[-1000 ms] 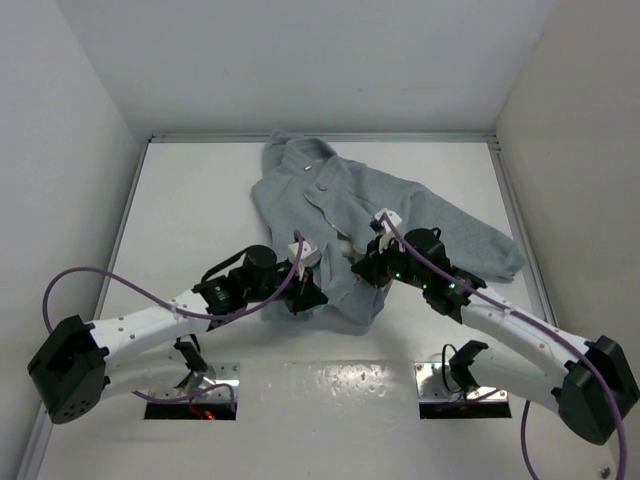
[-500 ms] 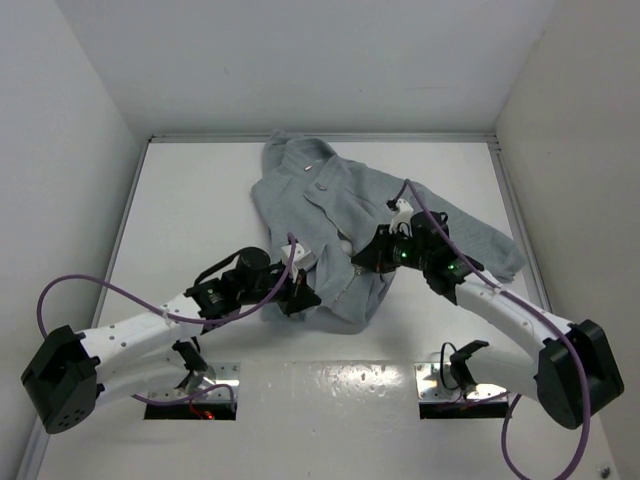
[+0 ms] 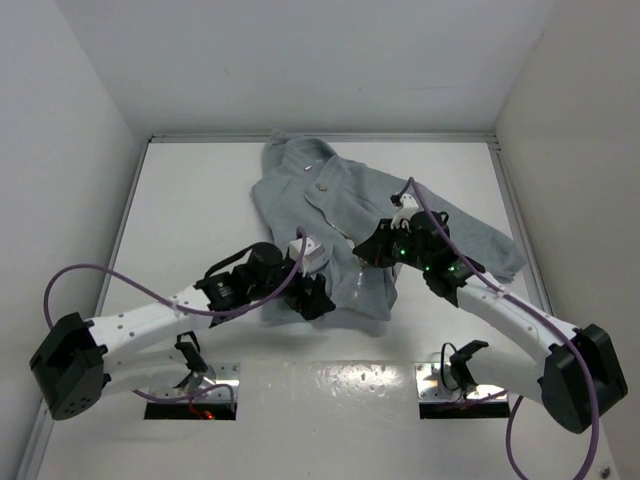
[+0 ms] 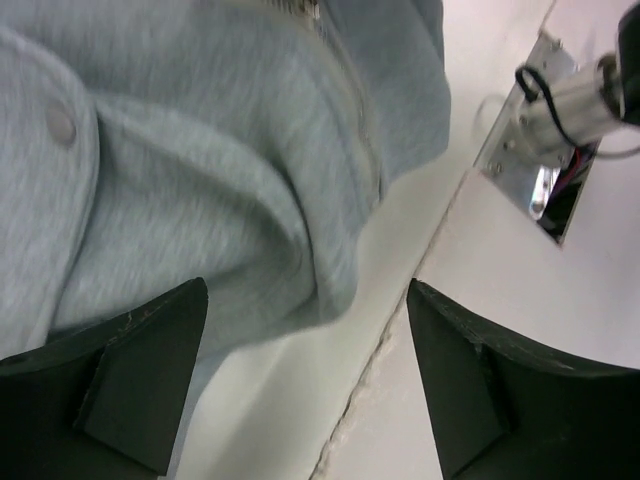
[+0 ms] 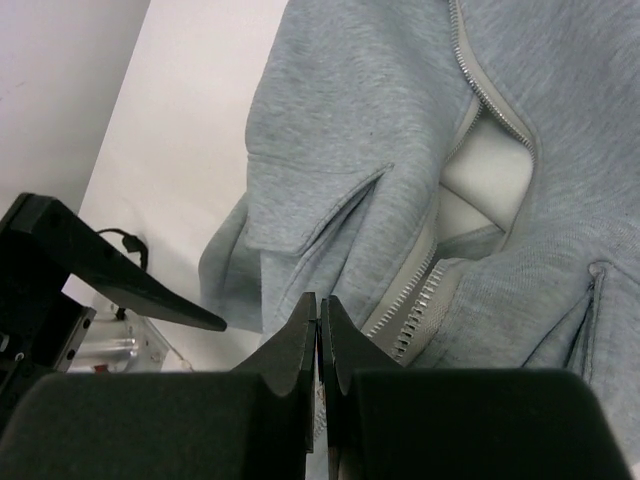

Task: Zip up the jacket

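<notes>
The robot's left gripper should next take hold of the jacket [image 3: 330,200] at the zip's lower end [image 3: 355,302] by the near hem, so that it anchors the jacket for the right gripper.
The light grey jacket [image 3: 330,200] lies spread on the white table, collar toward the back wall. Its zip [image 5: 490,100] is parted, and pale lining shows between the two rows of teeth. My left gripper [image 3: 316,300] hovers at the jacket's near hem [image 4: 330,290], open wide, with the hem's edge and some bare table between its fingers [image 4: 130,370]. My right gripper [image 3: 373,250] is over the jacket's front beside the zip. In its wrist view the right gripper [image 5: 319,298] is shut, and the zip's lower end runs behind its fingertips. Whether a zip pull is pinched there is hidden.
White walls close the table on three sides. Two metal mount plates [image 3: 190,385] [image 3: 455,385] sit at the near edge, and one with a cable shows in the left wrist view [image 4: 545,150]. A seam [image 4: 370,390] runs across the table near the hem.
My left gripper has gone from shut to wide open and let go of the hem, which now lies flatter and wider. The right gripper moved slightly toward the back wall, still shut.
</notes>
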Robot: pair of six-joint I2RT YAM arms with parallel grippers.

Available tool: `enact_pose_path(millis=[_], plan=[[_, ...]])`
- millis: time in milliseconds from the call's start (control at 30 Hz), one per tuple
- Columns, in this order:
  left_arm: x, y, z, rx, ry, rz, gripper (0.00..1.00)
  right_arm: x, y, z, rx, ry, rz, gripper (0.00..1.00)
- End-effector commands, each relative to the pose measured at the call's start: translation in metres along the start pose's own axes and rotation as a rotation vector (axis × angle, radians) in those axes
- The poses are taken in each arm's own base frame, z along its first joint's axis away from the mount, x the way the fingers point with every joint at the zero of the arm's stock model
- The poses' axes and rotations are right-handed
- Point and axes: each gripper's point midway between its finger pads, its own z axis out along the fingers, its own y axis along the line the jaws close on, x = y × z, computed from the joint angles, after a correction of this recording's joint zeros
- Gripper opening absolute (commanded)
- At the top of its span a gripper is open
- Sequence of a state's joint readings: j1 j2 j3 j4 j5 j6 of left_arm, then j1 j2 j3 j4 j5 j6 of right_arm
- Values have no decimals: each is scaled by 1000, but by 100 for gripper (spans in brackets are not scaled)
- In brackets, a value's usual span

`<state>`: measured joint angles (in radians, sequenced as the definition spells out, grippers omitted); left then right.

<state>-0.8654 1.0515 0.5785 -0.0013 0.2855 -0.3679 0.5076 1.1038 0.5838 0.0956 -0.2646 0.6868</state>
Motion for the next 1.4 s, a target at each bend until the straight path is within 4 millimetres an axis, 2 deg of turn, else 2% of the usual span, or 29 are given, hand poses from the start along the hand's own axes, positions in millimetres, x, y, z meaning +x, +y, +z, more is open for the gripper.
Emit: enact_pose_path(millis=[0,100,200,267,333,367,467,500,733,800,867,933,967,1033,1100,1167,1200,1267,1300,1333,1367], plan=[[-54,-19,15,29,-121,-8,87,-26,16,0,-20,-91,-15,1],[-61,-29,29,5,-132,-22,86,-24,17,4,-16,-85,2,1],[-61,-27,39,-72,-144,-10,83,-22,14,5,-2,-82,24,1],[-56,-36,43,-76,-141,6,83,-22,13,7,8,-82,37,1],[-62,-43,46,-97,-164,5,83,-23,12,8,13,-89,45,1],[-54,-40,52,-118,-143,8,83,-23,12,8,12,-90,57,1],[-56,-29,59,-204,-130,-3,83,-26,13,7,8,-99,77,1],[-47,-18,64,-252,-106,0,83,-24,14,8,7,-94,81,1],[-57,-11,78,-306,-122,8,79,-19,14,5,4,-83,111,1],[-54,-9,85,-313,-105,10,74,-17,14,6,5,-77,124,1],[-58,-10,89,-312,-106,20,61,-18,14,6,4,-81,133,1],[-53,-9,92,-308,-89,35,39,-18,15,6,3,-83,132,1],[-53,-8,92,-308,-87,47,17,-17,13,6,9,-80,132,1],[-56,-11,90,-295,-91,61,0,-19,13,6,13,-88,118,1],[-39,-8,85,-301,-50,84,0,-21,6,6,36,-98,106,1],[-36,-12,76,-284,-45,112,0,-27,4,7,44,-115,93,1],[-23,-7,72,-295,-15,115,0,-28,-1,8,59,-123,87,1],[-15,-11,65,-270,-6,129,0,-34,-7,11,70,-139,60,1],[-16,-23,57,-220,-18,131,0,-38,-11,12,80,-151,55,1],[-6,-24,52,-212,-3,152,0,-38,-16,15,93,-155,40,1],[-4,-26,48,-195,-3,166,0,-44,-20,15,101,-167,30,1]])
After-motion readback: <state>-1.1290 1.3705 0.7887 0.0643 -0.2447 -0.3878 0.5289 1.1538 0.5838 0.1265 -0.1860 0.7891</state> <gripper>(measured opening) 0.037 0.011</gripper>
